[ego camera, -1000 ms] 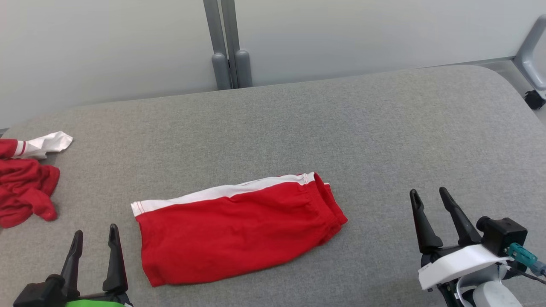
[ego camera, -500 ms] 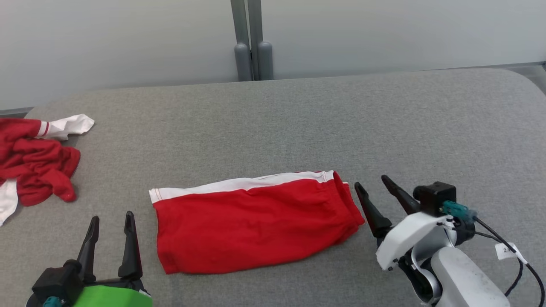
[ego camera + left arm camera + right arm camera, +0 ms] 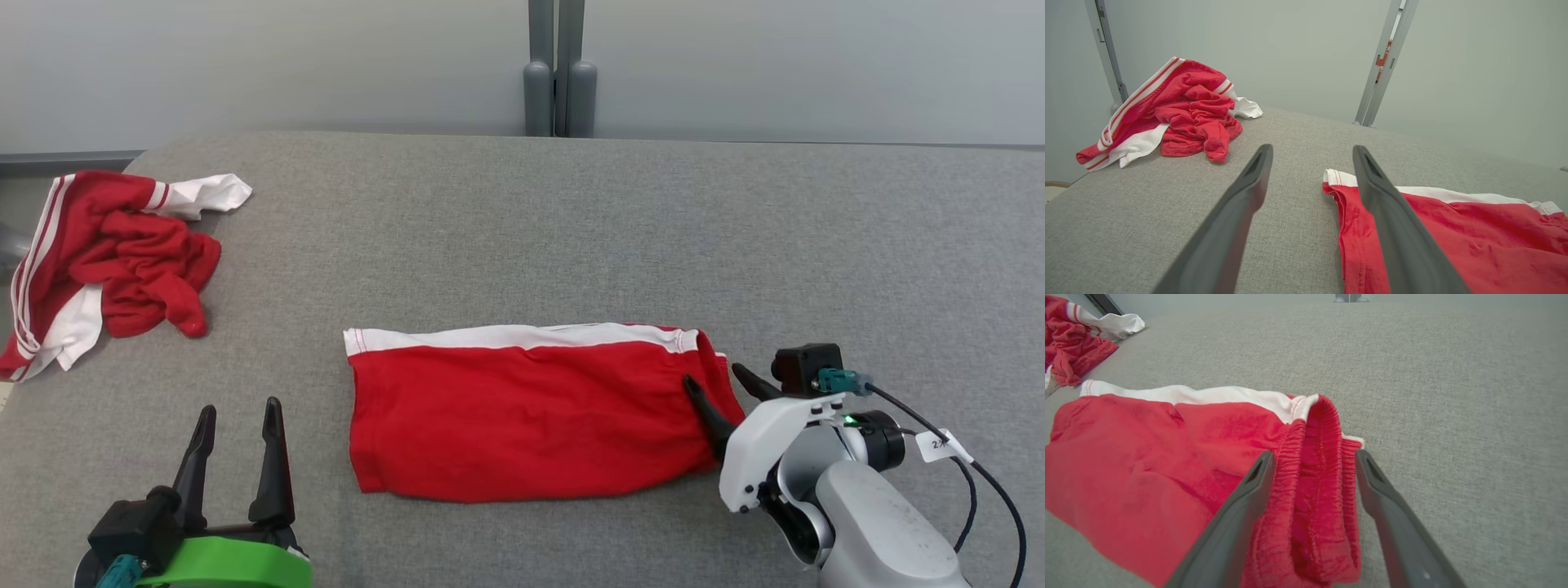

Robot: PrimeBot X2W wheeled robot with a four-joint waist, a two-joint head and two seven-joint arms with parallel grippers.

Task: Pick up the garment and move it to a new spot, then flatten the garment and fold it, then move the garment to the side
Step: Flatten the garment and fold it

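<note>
Next, my right gripper pinches the garment's ribbed waistband end (image 3: 717,392), which lies in folded layers between its open fingers.
The garment (image 3: 522,408), red shorts with a white side stripe, lies folded flat on the grey cloth-covered table (image 3: 571,229). Its elastic waistband end points right. My right gripper (image 3: 713,376) is open and low at that end; in the right wrist view its fingers (image 3: 1313,454) straddle the bunched waistband of the garment (image 3: 1167,457), one finger over the red cloth and one over bare table. My left gripper (image 3: 240,406) stands open near the front edge, left of the garment's hem. In the left wrist view its fingers (image 3: 1312,148) hold nothing, and the garment (image 3: 1474,237) lies to the right.
A crumpled red and white pile of clothes (image 3: 114,253) sits at the table's far left edge, also seen as a pile of clothes (image 3: 1184,106) from the left wrist. Two grey posts (image 3: 559,82) stand behind the table against a pale wall. Bare table stretches behind and right of the garment.
The head camera has turned, shifting the whole picture right. My right gripper has moved left and down to the waistband end and now straddles it. Both grippers stayed open.
</note>
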